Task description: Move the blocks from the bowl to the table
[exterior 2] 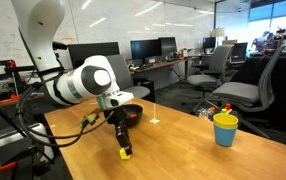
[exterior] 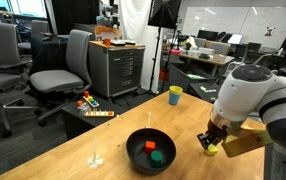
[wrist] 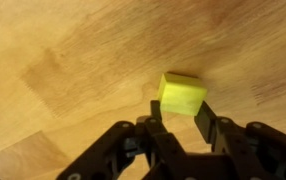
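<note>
The yellow block's lower edge meets the tan tabletop outside the black bowl, so the yellow block is ready for my gripper to release it now.
My gripper is shut on the yellow block, with a finger on each side of it. In both exterior views the gripper points straight down and holds the yellow block at or just above the tan table, beside the bowl and outside it. The black bowl holds a red block and a green block. In an exterior view the bowl is partly hidden behind the arm.
A yellow-and-blue cup stands near the table's far edge. A small pale object lies on the table near the bowl. A grey drawer cabinet and office chairs stand beyond the table.
</note>
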Robot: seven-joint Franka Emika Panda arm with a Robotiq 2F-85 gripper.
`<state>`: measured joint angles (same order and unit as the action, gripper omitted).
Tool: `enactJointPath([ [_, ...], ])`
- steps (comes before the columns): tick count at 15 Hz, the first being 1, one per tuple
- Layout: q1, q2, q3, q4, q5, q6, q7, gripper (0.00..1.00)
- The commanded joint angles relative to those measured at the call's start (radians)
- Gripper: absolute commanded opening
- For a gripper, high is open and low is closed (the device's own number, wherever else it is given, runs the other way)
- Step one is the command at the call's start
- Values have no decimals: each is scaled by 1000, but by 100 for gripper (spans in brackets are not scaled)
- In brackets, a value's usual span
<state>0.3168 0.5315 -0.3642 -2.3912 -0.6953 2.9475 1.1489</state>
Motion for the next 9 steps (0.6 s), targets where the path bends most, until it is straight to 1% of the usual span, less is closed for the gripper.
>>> enactJointPath([
  [1, 35, 21, -28, 20, -16, 27, 40, 61],
  [2, 36, 19, -26, 20, -14, 27, 40, 65],
  [6, 36, -3, -14, 18, -4, 23, 31, 95],
  [7, 34, -12, -9, 17, -1, 20, 25, 99],
  [9, 39, -34, -6, 14, -2, 12, 20, 100],
])
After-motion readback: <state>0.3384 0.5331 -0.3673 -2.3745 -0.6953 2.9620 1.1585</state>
